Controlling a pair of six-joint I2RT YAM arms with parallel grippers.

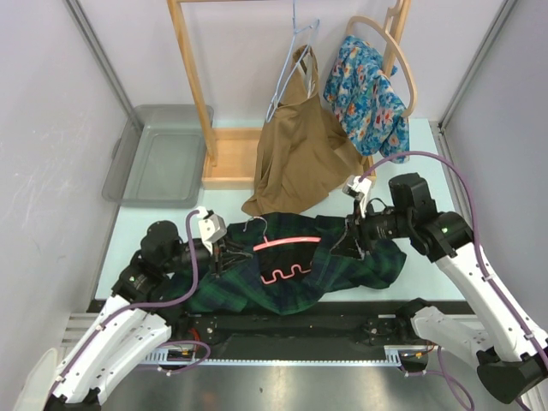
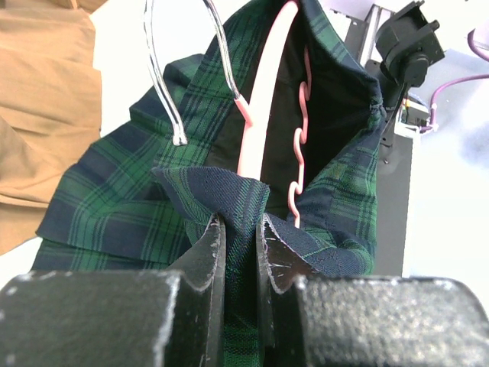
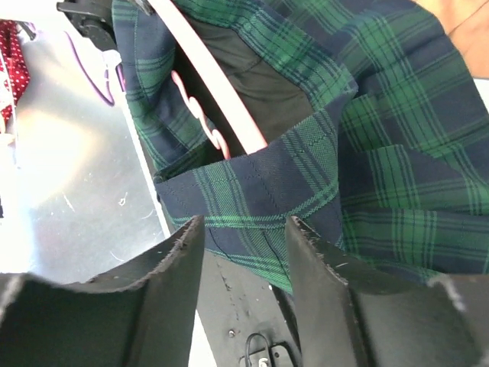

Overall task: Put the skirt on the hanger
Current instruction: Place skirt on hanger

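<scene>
I will use my right gripper to place the skirt on the hanger. It will grab the skirt's waistband edge [image 1: 328, 245] [image 3: 256, 177] at the hanger bar's end and leave the hook free.
The dark green and navy plaid skirt [image 1: 325, 270] lies across the near part of the table with a pink hanger [image 1: 282, 245] inside its waist opening. The hanger's metal hook [image 2: 172, 99] sticks out beside the waistband. My left gripper [image 1: 224, 253] is shut on a fold of the skirt's waistband [image 2: 241, 206] at its left end. My right gripper [image 1: 349, 244] stands open at the skirt's right end, its jaws either side of the waistband edge [image 3: 252, 199] without pinching it. The pink hanger bar [image 3: 210, 76] runs just beyond that edge.
A tan garment [image 1: 295, 154] hangs from a wire hanger [image 1: 291, 60] on the wooden rack [image 1: 193, 77] behind. A blue floral garment [image 1: 368, 94] hangs on a wooden hanger at the right. A grey bin [image 1: 163, 154] sits at the back left.
</scene>
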